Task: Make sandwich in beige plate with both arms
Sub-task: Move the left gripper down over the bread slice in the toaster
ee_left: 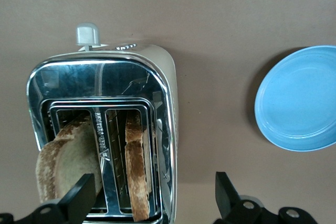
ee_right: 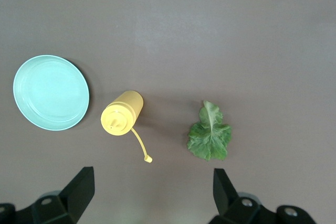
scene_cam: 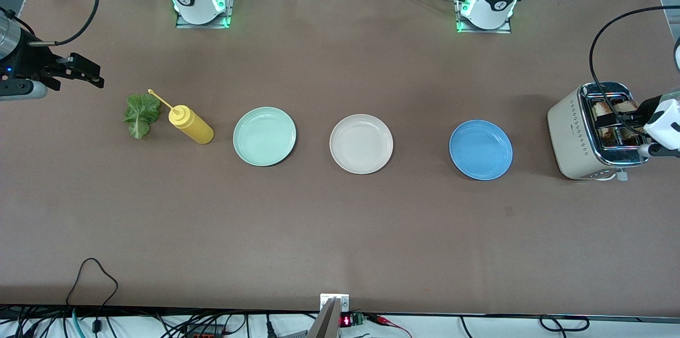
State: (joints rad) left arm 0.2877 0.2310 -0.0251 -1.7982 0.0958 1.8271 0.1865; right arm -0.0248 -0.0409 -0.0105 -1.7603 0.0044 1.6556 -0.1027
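Note:
A toasted bread slice will be grabbed next by its exposed crust edge with my left gripper, so that I can start the sandwich on the beige plate.
The beige plate sits bare at the table's middle. The sandwich's parts lie apart. Two toasted bread slices stand in the slots of a cream toaster at the left arm's end. A green lettuce leaf lies flat at the right arm's end. My left gripper hangs open over the toaster, its fingers either side of just one of the slots, touching nothing. My right gripper is open in the air near the lettuce, holding nothing.
A yellow squeeze bottle lies between the lettuce and a mint-green plate. A blue plate sits between the beige plate and the toaster. Cables run along the table's near edge.

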